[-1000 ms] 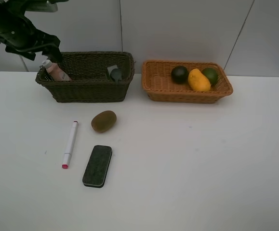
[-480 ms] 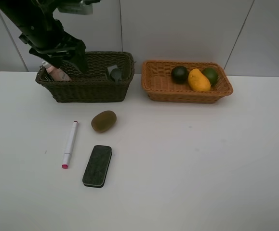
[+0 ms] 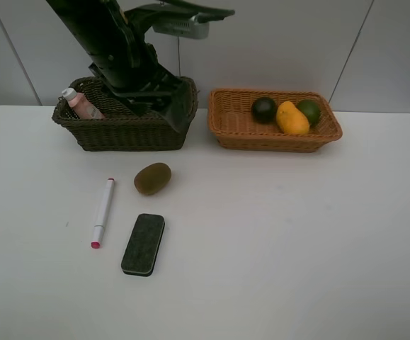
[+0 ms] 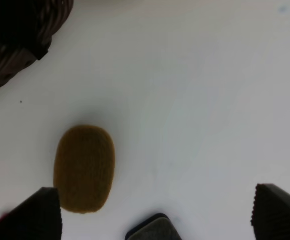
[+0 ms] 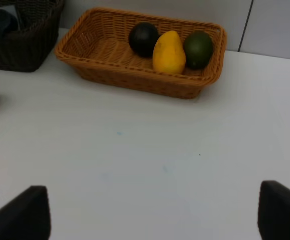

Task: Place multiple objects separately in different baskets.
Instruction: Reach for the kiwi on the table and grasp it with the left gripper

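The kiwi (image 3: pixel 152 178) curves away at its rounded ends, so the left gripper needs to grab it next across the middle of its long facing sides.
The brown kiwi (image 3: pixel 152 178), white marker (image 3: pixel 103 212) and black eraser (image 3: pixel 143 244) lie on the white table. The dark basket (image 3: pixel 112 134) holds the pink bottle (image 3: pixel 81 104). The dark grey bottle (image 5: pixel 7 20) shows only in the right wrist view. The orange-tan basket (image 3: pixel 275 136) holds the mangosteen (image 3: pixel 264 109), mango (image 3: pixel 292 117) and lime (image 3: pixel 309 111). My left gripper (image 3: pixel 178 113) hangs over the dark basket's right end, open and empty. In its wrist view (image 4: pixel 155 212) the kiwi (image 4: pixel 84 167) lies below. My right gripper (image 5: pixel 152 212) is open and empty, and does not show in the exterior view.
The left arm (image 3: pixel 116 49) crosses over the dark basket from the back left. A grey panelled wall stands behind both baskets. The eraser's end (image 4: pixel 152 231) shows between the left fingertips.
The left arm has swung right, from the dark basket's left end to its right end, and now hides the grey bottle in the exterior view. The objects have not moved.
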Action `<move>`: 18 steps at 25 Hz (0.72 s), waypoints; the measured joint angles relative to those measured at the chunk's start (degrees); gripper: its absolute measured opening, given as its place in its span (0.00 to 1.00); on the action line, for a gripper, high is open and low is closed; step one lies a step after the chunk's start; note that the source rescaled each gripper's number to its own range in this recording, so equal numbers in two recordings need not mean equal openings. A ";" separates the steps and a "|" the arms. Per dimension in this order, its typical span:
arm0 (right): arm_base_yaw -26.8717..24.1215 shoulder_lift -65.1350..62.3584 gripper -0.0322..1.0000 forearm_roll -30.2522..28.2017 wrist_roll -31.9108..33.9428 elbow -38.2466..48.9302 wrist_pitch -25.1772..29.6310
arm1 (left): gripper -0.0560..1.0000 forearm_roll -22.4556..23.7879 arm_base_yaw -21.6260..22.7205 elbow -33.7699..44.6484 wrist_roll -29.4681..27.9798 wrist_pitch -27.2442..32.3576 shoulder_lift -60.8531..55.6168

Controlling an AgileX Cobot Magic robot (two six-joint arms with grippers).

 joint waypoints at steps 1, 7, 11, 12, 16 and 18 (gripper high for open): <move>0.00 0.00 1.00 0.00 0.00 0.00 0.00 | 1.00 0.58 0.00 0.00 -0.21 0.01 0.00; 0.00 0.00 1.00 0.00 0.00 0.00 0.00 | 1.00 4.05 0.00 -0.06 -0.56 -0.01 1.42; 0.00 0.00 1.00 0.00 0.00 0.00 0.00 | 1.00 4.50 0.00 -0.06 1.22 -1.05 5.60; 0.00 0.00 1.00 0.00 0.00 0.00 0.00 | 1.00 4.50 0.00 -0.06 1.36 -1.78 6.70; 0.00 0.00 1.00 0.00 0.00 0.00 0.00 | 1.00 4.74 0.45 -0.06 1.76 -4.30 10.38; 0.00 0.00 1.00 0.00 0.00 0.00 0.00 | 1.00 5.36 0.87 -0.06 1.93 -5.27 11.95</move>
